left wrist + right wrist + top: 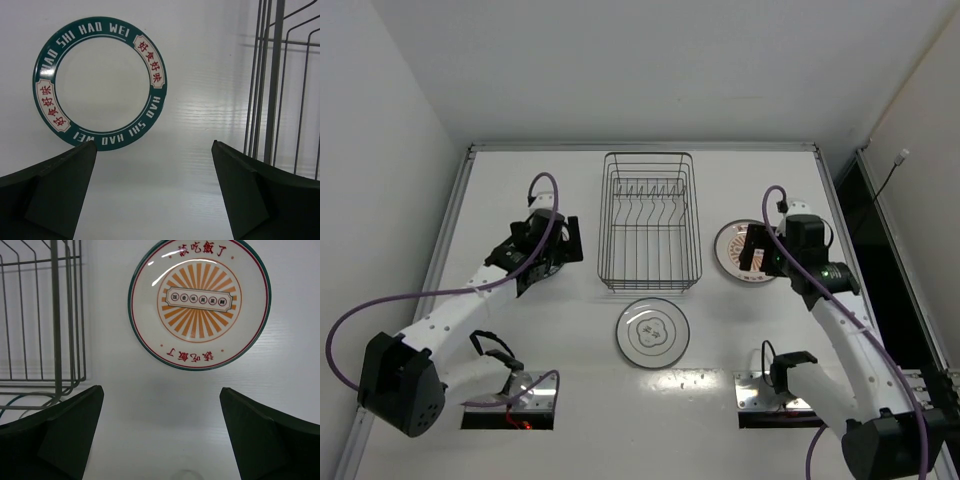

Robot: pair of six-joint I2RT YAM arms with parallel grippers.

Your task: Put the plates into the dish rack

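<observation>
My right gripper is to load the plate's opposite edge between the rack's wires, so it should next grip the sunburst plate's rim on the side away from the rack.
The dish rack stands empty at the table's middle back, its tines upright. The dark-rimmed plate with the grey wavy motif lies flat just in front of it. The sunburst plate lies right of the rack, partly under my right gripper. In the right wrist view that plate lies ahead of the open, empty gripper, with the rack to the left. My left gripper hovers left of the rack, open and empty. The rack's wires show to its right.
A third white plate with a green lettered rim lies ahead of the left fingers; the top view shows only part of it. Raised rails edge the table. A dark gap runs along the right side.
</observation>
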